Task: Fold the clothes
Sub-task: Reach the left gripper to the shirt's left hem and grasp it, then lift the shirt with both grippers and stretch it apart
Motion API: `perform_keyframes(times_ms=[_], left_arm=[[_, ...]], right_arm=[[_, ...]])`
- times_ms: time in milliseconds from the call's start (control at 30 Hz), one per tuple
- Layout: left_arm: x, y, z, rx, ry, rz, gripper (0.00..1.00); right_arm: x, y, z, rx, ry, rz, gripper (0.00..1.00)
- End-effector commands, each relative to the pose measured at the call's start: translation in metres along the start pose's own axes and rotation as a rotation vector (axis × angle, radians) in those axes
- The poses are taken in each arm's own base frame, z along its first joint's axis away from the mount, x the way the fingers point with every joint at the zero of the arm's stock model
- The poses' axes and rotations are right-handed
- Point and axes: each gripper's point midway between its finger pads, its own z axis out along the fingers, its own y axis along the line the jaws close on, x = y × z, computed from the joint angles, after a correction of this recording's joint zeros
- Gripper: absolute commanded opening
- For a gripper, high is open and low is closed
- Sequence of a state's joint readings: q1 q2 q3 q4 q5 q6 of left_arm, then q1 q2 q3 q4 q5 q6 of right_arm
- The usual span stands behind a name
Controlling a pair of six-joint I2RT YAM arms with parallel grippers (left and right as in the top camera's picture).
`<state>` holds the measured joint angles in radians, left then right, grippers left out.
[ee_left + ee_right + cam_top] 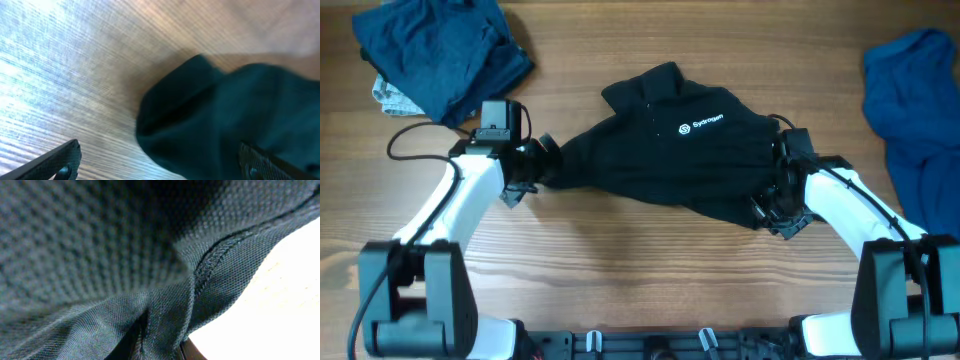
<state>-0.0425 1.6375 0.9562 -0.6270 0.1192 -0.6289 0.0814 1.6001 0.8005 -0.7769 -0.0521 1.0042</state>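
Note:
My left gripper grabs the end of the black shirt (670, 150) opposite my right gripper's pinched seam next, to spread the shirt for folding.
The black shirt (670, 150) with a small white label (702, 124) lies bunched at the table's middle. My left gripper (545, 160) is at its left end and open. In the left wrist view its fingers (55, 162) stand wide apart, and the shirt's dark fold (215, 120) reaches in beside the right one. My right gripper (775, 195) is at the shirt's right edge, shut on a pinched seam of the black fabric (165, 315), which fills most of the right wrist view, with both fingertips showing at the bottom edge (160, 347).
A dark navy garment (445, 50) is heaped at the back left, over a pale patterned cloth (392, 95). A royal blue garment (915, 100) lies at the right edge. Bare wooden table (620, 270) shows in front of the black shirt.

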Motion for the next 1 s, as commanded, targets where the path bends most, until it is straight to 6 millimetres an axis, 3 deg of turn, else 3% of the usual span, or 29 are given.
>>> perform_keyframes(times_ms=[0, 167, 267, 400, 700, 967], left_arm=[[0.009, 0.005, 0.014, -0.052, 0.048, 0.055, 1.0], [0.009, -0.015, 0.006, -0.043, 0.034, 0.108, 0.99], [-0.003, -0.016, -0.013, -0.128, -0.008, 0.155, 1.0], [-0.005, -0.015, -0.02, -0.143, -0.001, 0.162, 1.0], [0.01, -0.006, 0.023, -0.186, 0.123, 0.166, 1.0], [0.0, -0.016, 0.027, -0.146, 0.083, 0.17, 0.97]], right_arm=[[0.003, -0.001, 0.005, 0.0, 0.025, -0.004, 0.18], [0.003, -0.001, 0.005, -0.002, 0.023, -0.005, 0.19], [0.002, 0.0, 0.005, -0.006, 0.02, -0.005, 0.19], [0.003, 0.0, 0.005, -0.004, 0.022, -0.007, 0.19], [0.003, 0.0, 0.005, -0.006, 0.024, -0.021, 0.19], [0.004, 0.0, 0.005, -0.006, 0.03, -0.031, 0.19]])
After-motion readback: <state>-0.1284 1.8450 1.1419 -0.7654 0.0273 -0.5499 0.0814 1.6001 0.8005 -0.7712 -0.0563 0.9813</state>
